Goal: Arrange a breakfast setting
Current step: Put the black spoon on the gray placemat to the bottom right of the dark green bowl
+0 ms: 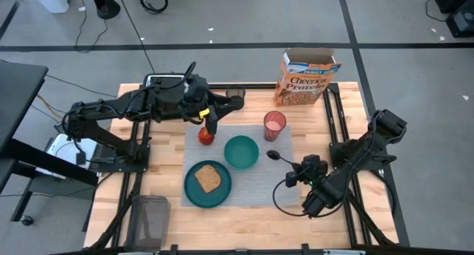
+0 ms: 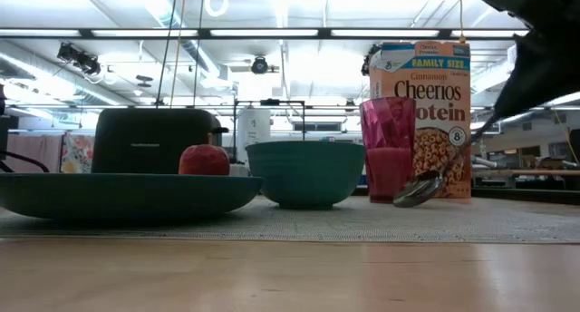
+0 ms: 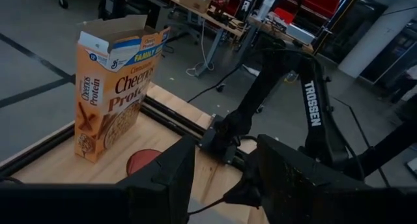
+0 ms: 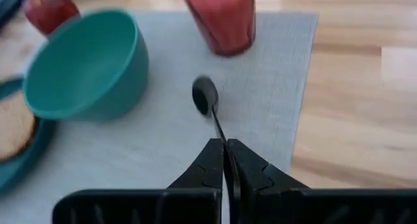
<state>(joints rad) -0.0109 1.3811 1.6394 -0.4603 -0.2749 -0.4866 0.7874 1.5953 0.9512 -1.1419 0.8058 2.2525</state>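
Note:
My right gripper should lower the spoon before it lets go. Its fingers are holding the spoon's handle (image 4: 221, 136) well above the grey placemat.
A grey placemat (image 1: 244, 170) lies mid-table. On it sit a teal plate (image 1: 194, 196) with a toast slice (image 1: 208, 179), a teal bowl (image 1: 241, 152) and a pink cup (image 1: 275, 125). A red apple (image 1: 205, 136) stands at the mat's far left corner. The Cheerios box (image 1: 306, 78) stands upright at the far edge. My right gripper (image 1: 295, 173) is over the mat's right side, shut on a metal spoon (image 4: 204, 94). My left gripper (image 3: 225, 165) is raised over the far left of the table, pointing toward the box, open with nothing between its fingers. My right gripper pinches the spoon's thin handle (image 4: 221, 136) near its free end between the two fingertips (image 4: 212, 160). The fingers slant down from the table's near right side and lie along the handle. The spoon slopes down from them, its bowl (image 2: 415, 192) low over the mat beside the cup.
A black toaster (image 2: 154, 140) stands at the far left under my left arm. A dark open container (image 1: 150, 219) sits at the near left corner. Bare wood lies along the table's near edge and right of the mat.

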